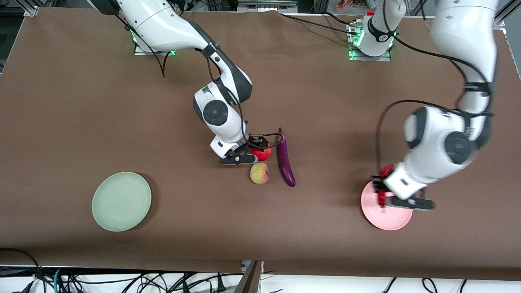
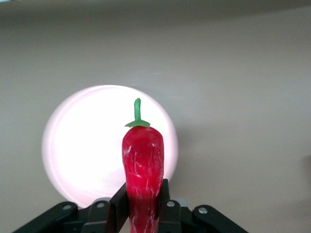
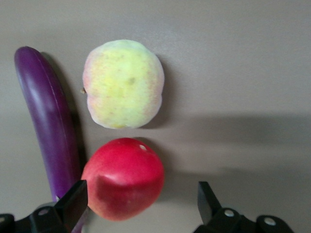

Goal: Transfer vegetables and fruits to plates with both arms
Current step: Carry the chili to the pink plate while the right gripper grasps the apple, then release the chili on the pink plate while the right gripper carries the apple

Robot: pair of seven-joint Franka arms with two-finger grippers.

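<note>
My right gripper grabs the deep red fruit around its rounded middle (image 1: 261, 153) next, to transfer it to the mint green plate (image 1: 121, 201).
My left gripper (image 1: 381, 199) is shut on the red chili pepper (image 2: 142, 167) and holds it over the pale pink plate (image 1: 386, 217), which also shows in the left wrist view (image 2: 87, 145). My right gripper (image 1: 254, 152) is open low over the table, its jaws either side of the deep red fruit (image 3: 124, 177), which sits closer to one finger; it also shows in the front view (image 1: 262, 154). The yellowish-green fruit (image 1: 259, 173) lies just nearer the front camera. The purple eggplant (image 1: 285, 158) lies beside both fruits, toward the left arm's end. The mint green plate (image 1: 121, 201) is bare.
The brown table cover (image 1: 81, 122) carries nothing else. The table's front edge (image 1: 163, 266) runs close under both plates, with cables on the floor past it.
</note>
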